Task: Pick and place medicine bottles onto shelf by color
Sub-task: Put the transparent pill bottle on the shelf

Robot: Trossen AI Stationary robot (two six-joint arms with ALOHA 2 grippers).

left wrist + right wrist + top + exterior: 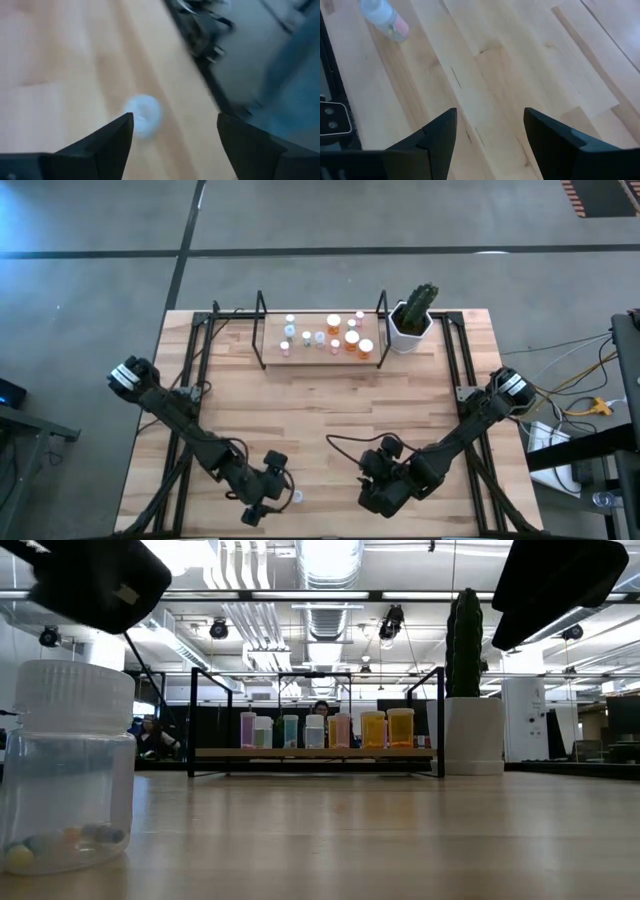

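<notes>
The clear medicine bottle needs its base free to stand on the shelf, so my left gripper should reach the bottle and grab its white cap (pixel 298 496) (pixel 143 107).
One clear medicine bottle (pixel 297 497) with a white cap stands upright on its base near the table's front edge, large at the left of the low view (pixel 68 775). My left gripper (pixel 262 502) hovers just left of it, open (pixel 175 117); the bottle (pixel 142 115) shows blurred ahead of the fingers, close to one fingertip. My right gripper (pixel 374 480) is to its right, open (pixel 490 112) over bare wood, with the bottle (pixel 384 20) farther off. The shelf (pixel 270 360) at the far middle carries several white-capped bottles (pixel 320 730), clear, pinkish and orange, standing in rows.
A white hexagonal pot with a cactus (pixel 412 320) stands right of the shelf at the far edge. Black frame rails (pixel 200 350) run along the table's left and right sides. Bare plank tabletop (pixel 320 420) lies between the shelf and both grippers.
</notes>
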